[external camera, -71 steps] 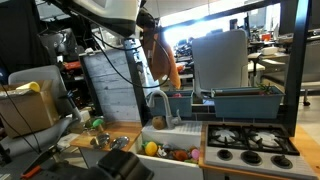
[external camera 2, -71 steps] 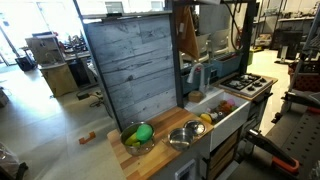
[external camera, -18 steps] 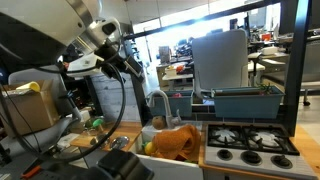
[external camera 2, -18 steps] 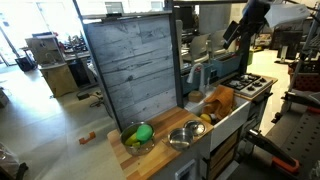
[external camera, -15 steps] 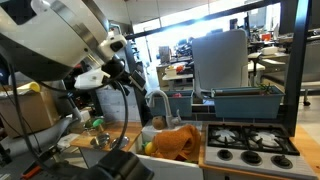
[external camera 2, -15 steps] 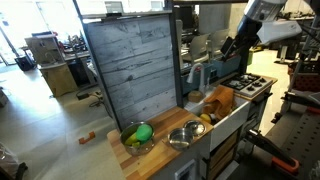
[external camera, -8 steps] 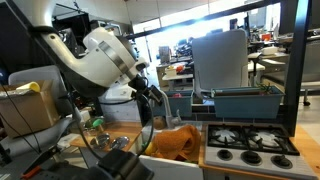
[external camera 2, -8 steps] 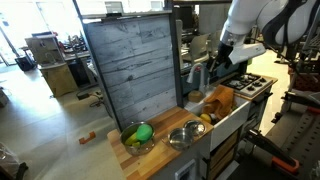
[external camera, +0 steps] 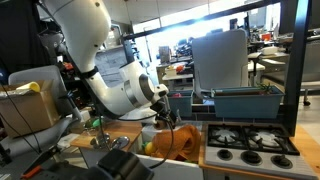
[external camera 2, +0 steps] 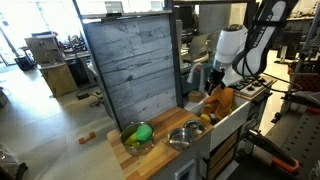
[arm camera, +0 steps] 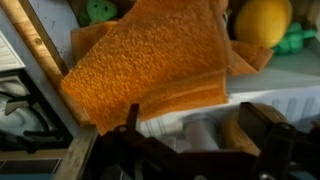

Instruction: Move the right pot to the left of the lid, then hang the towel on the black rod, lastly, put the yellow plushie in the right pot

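Note:
The robot's gripper will next grab the orange towel by its near folded edge. The rest of the cloth then stays loose to hang over the black rod.
The orange towel lies crumpled over the sink's edge, filling the upper wrist view. My gripper hangs just above it, open, with nothing between its dark fingers. A rounded yellow thing, apparently the yellow plushie, rests in the sink beside the towel. Two pots stand on the wooden counter: one holding a green object, one steel and empty. The lid lies on the counter beside the empty steel pot.
A stove adjoins the sink. A faucet rises behind the sink, close to the arm. A tall grey plank wall backs the counter. Small toys lie in the sink.
The arm has swung down from high up until the gripper hangs over the towel. The towel, hanging up several seconds ago, has lain in the sink throughout the last second.

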